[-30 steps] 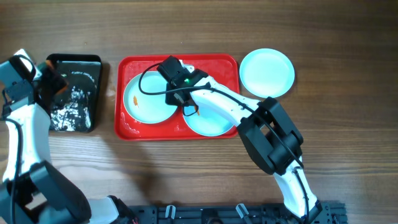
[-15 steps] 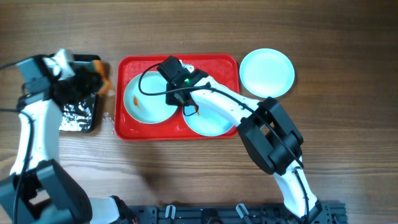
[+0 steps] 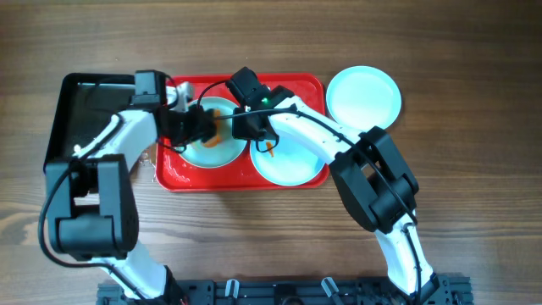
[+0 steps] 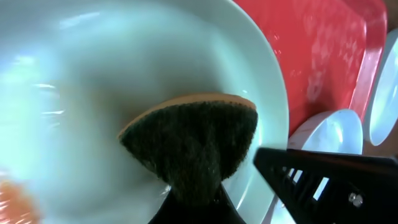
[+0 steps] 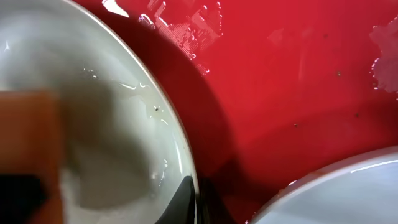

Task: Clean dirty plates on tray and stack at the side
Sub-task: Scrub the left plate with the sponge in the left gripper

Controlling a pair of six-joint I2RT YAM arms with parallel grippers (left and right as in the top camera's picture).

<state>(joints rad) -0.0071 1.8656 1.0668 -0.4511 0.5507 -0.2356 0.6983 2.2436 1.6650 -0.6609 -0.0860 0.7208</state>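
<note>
The sponge point(image 4: 199, 140) is short of the orange smear and would rest in the plate, so it is too early to open. My left gripper moves the sponge toward the smear next.
The red tray point(image 3: 296, 81) holds two plates. My left gripper point(image 3: 201, 127) is shut on a green and orange sponge point(image 4: 199, 140) that presses on the left plate point(image 3: 216, 152), and an orange smear point(image 4: 12, 199) lies beside it. My right gripper point(image 3: 251, 127) is shut on that plate's right rim point(image 5: 186, 162). The second plate point(image 3: 292, 165) on the tray carries an orange smear point(image 3: 269, 151). A third plate point(image 3: 364, 97) lies on the table to the right of the tray, with no smear showing.
A black rectangular tray point(image 3: 85, 110) sits left of the red tray, partly under my left arm. Water drops lie on the red tray's floor point(image 5: 298, 74). Both arms reach in over the tray's sides to the left plate.
My left arm has swung right from the black tray to the left plate, with the sponge in it. My right gripper has stayed on the plate's rim.
</note>
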